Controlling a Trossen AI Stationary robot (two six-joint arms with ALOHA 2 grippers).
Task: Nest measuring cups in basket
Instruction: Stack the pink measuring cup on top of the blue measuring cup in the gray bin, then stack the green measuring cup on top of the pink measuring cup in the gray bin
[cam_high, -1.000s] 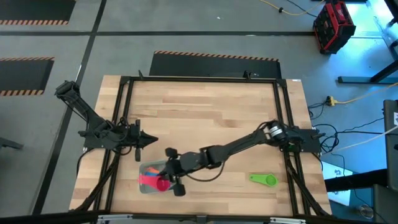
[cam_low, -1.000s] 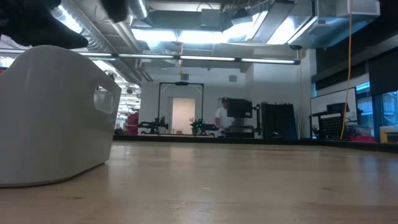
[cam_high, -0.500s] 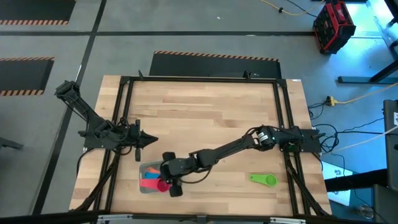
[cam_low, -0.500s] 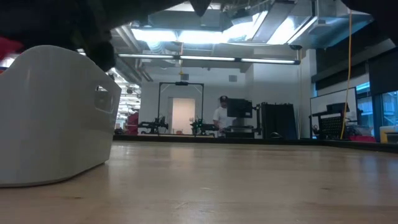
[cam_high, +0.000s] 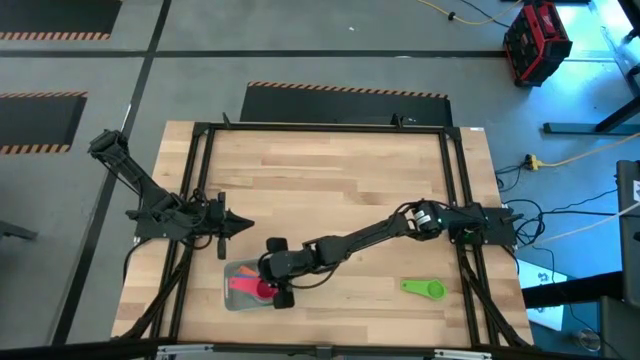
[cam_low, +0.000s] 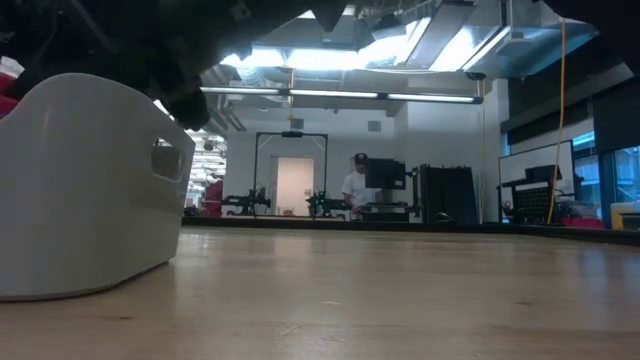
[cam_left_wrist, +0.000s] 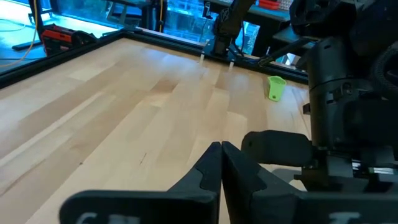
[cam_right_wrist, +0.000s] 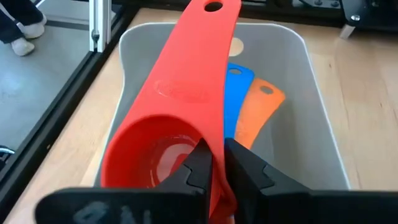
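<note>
The red cup's bowl is inside the sides of the grey basket (cam_right_wrist: 292, 134) and would settle there, so my right gripper should open now.
The pale grey basket (cam_high: 238, 285) stands near the table's front left; in the low view its wall (cam_low: 80, 190) fills the left side. My right gripper (cam_high: 270, 286) reaches over it from the right, shut on a pink-red measuring cup (cam_right_wrist: 186, 93). A blue cup handle (cam_right_wrist: 233, 93) and an orange one (cam_right_wrist: 258, 109) lie inside the basket under the pink cup. A green cup (cam_high: 424, 289) lies on the table at the front right and also shows in the left wrist view (cam_left_wrist: 275, 87). My left gripper (cam_left_wrist: 221, 168) waits shut at the table's left edge (cam_high: 232, 226). My right gripper pinches the wall of the pink-red cup's bowl (cam_right_wrist: 208, 140), on the side where the handle joins. One finger (cam_right_wrist: 198, 163) is inside the bowl and one (cam_right_wrist: 244, 169) is outside. The fingers slant down from the table's right. The handle (cam_right_wrist: 205, 56) points away over the basket; whether the cup rests on anything is hidden.
Black frame rails (cam_high: 190, 200) run along the table's edges. Bare wood lies between the basket and the green cup. In the room beyond the table's far edge a person (cam_low: 352, 185) stands among equipment.
My right gripper has come down toward the basket and tipped more steeply downward, lowering the pink-red cup with it into the basket's opening. It stays shut on the cup.
</note>
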